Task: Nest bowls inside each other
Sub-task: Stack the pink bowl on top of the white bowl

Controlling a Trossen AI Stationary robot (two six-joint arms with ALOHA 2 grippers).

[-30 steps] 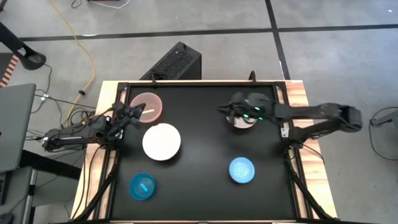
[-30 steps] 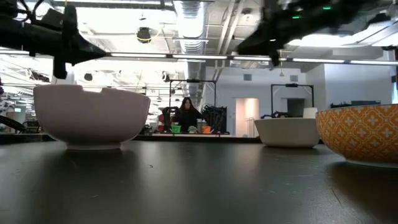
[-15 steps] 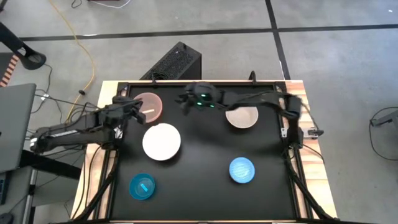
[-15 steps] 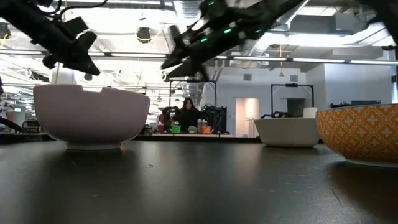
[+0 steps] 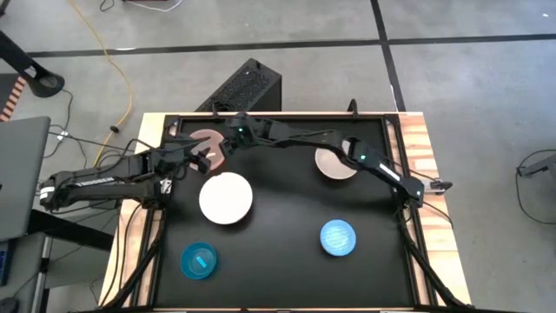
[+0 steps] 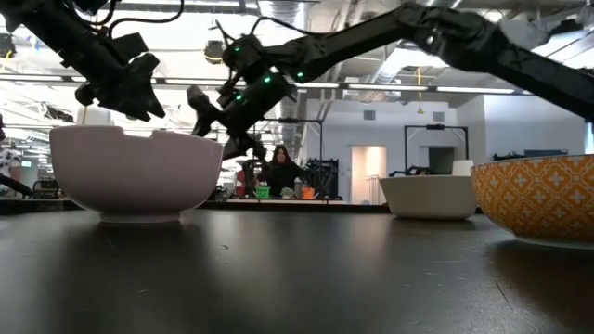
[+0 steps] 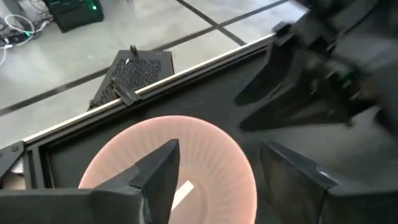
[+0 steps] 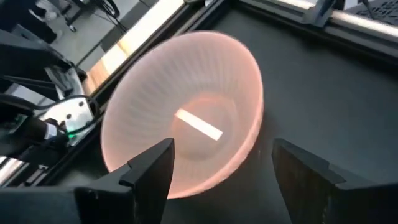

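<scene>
I need to grab the pink bowl by its rim (image 5: 222, 144) with my right gripper next. Then it can go inside the white bowl (image 5: 226, 198).
The pink bowl (image 5: 200, 139) stands at the table's far left, with a white strip of light inside it (image 8: 198, 123). My right gripper (image 5: 222, 144) hovers open over its right side, the arm stretched across from the right. My left gripper (image 5: 200, 159) stands open at the bowl's near rim, and the bowl shows past its fingers (image 7: 186, 162). The white bowl (image 5: 226, 198) sits just nearer, the beige bowl (image 5: 335, 165) at far right, the sky-blue bowl (image 5: 338, 237) at near right and the cyan-teal bowl (image 5: 199, 260) at near left, each on its base.
A raised black frame (image 5: 278, 116) edges the dark table top. Both arms crowd the far left corner, and my right arm (image 5: 304, 139) spans the far side above the table. A broad bare stretch of mat (image 5: 278, 235) lies in the middle between the bowls.
My right gripper has swept from above the beige bowl toward the table's left edge to over the pink bowl, dropping a little, and its fingers have opened. My left gripper has shifted slightly toward the pink bowl, tipped, and opened. No bowl has moved.
</scene>
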